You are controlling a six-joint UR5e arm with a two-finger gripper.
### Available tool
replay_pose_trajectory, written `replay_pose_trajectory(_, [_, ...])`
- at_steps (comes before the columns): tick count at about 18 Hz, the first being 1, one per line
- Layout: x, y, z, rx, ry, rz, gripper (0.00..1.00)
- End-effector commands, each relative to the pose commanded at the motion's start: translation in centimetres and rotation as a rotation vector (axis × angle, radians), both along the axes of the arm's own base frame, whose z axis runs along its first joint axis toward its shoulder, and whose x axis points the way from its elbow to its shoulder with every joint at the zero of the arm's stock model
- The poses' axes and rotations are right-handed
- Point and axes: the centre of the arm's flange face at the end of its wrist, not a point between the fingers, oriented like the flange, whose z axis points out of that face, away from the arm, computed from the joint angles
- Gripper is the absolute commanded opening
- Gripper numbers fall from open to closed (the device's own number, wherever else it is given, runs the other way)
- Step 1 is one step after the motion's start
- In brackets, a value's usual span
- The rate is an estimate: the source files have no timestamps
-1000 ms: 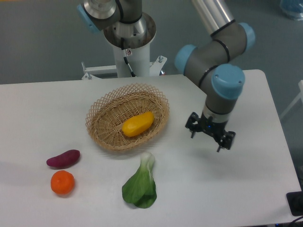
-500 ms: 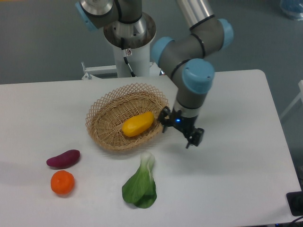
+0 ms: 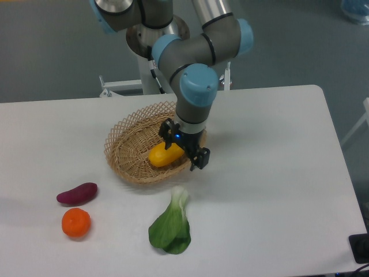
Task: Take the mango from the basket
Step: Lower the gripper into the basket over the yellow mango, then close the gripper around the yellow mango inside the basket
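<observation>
Next, my gripper grips the yellow-orange mango around its plump middle (image 3: 166, 152) to pick it out of the basket (image 3: 124, 151).
The mango (image 3: 162, 156) is a smooth yellow-orange fruit lying in the middle of the tan wicker basket (image 3: 124, 151). My gripper (image 3: 184, 149) hangs over the basket's right half, directly above the mango's right end, which it partly hides. Its two black fingers stand apart, one at the upper left and one at the lower right by the rim, so it is open with nothing held.
A green bok choy (image 3: 172, 225) lies on the white table in front of the basket. A purple sweet potato (image 3: 76, 193) and an orange tangerine (image 3: 76, 223) sit at the front left. The arm's base (image 3: 154, 34) stands behind the basket.
The gripper has swung left from the bare table at the right, crossed the basket's right rim and now hangs over the mango's right end. Nothing else moved.
</observation>
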Motion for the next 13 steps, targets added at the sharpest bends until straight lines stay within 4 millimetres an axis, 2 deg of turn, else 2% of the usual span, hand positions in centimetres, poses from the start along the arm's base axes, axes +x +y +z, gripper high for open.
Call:
replay_pose_trajectory(4, [1.7, 0.4, -0.6, -0.012, -0.008, -0.029, 1.0])
replay_pose_trajectory(7, [2.7, -0.2, -1.9, -0.033, -0.028, -0.037, 1.0])
replay_pose_trajectory(13, [2.9, -0.2, -2.8, -0.047, -0.04, -0.039, 1.0])
